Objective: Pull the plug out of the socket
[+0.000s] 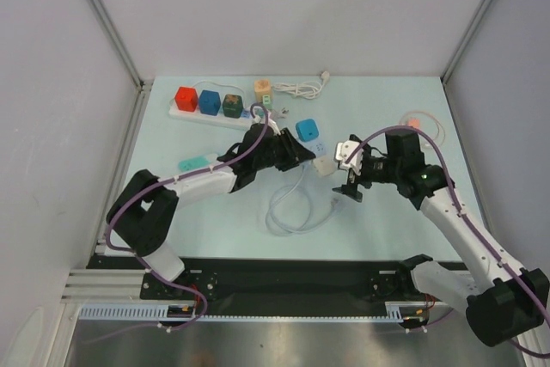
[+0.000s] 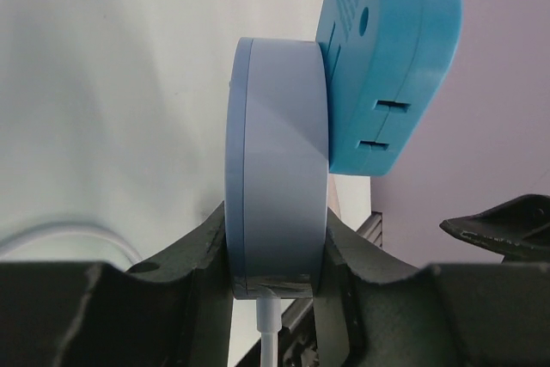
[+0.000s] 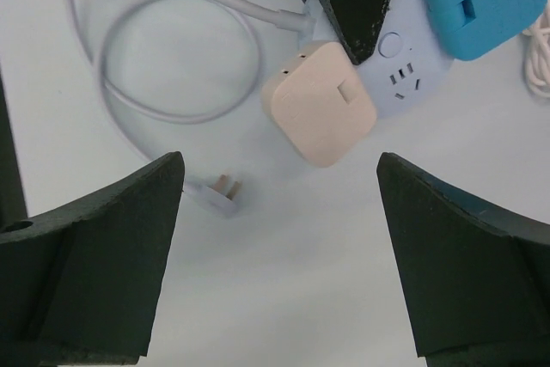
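Note:
My right gripper should next grab the beige plug (image 3: 320, 105) across its opposite sides to pull it off the socket strip (image 3: 404, 75).
My left gripper (image 1: 288, 154) is shut on a pale blue socket strip (image 2: 279, 161), its fingers clamping the two flat sides. A bright blue plug (image 2: 387, 66) sits in the strip's face; it also shows in the top view (image 1: 308, 130). A beige square plug (image 3: 320, 115) sits on the end of the strip (image 3: 404, 75) nearest my right gripper. My right gripper (image 3: 279, 255) is open and empty, hovering just short of the beige plug (image 1: 323, 166), fingers wide apart and touching nothing.
The strip's white cable loops on the table (image 1: 288, 212), its loose pronged end (image 3: 225, 195) lying near my right gripper. A white power strip (image 1: 210, 113) with red, blue and green adapters lies at the back, beside a coiled white cable (image 1: 301, 88). A pink cable (image 1: 421, 122) lies right.

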Robot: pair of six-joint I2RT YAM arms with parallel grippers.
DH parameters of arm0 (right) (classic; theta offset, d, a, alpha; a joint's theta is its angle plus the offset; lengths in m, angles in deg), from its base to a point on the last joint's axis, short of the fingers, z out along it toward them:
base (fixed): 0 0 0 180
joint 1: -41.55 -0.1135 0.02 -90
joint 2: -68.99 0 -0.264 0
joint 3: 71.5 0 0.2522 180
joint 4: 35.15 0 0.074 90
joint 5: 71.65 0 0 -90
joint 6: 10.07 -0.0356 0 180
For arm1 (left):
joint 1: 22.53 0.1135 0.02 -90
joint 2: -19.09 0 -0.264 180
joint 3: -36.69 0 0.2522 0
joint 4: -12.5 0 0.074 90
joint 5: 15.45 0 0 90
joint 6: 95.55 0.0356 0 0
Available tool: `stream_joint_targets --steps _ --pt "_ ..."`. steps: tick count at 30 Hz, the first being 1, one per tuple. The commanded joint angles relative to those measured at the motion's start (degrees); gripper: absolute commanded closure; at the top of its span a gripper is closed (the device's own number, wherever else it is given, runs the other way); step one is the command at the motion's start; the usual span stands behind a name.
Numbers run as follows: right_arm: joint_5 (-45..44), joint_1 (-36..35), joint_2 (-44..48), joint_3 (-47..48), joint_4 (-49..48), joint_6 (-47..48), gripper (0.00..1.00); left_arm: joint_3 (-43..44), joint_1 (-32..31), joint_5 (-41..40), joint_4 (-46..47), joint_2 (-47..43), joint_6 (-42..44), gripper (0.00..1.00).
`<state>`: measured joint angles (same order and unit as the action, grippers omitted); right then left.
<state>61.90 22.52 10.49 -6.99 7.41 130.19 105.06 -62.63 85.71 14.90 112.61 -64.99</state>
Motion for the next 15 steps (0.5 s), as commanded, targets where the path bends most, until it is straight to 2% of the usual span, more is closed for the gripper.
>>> stream_joint_targets --steps 1,8,15 --pt "-8.47 -3.29 -0.47 0.15 -1.90 7.99 0.01 5.42 0.20 3.33 -5.17 0.87 -5.16 1.00" --pt "-9.18 -5.67 -1.70 -0.64 -3.75 12.32 0.01 6.74 0.19 7.20 -9.74 1.76 -8.14 1.00" --pt "-15.07 -11.73 -3.64 -3.54 -6.29 13.99 0.03 5.77 0.19 10.63 -7.99 2.64 -12.62 1.00"
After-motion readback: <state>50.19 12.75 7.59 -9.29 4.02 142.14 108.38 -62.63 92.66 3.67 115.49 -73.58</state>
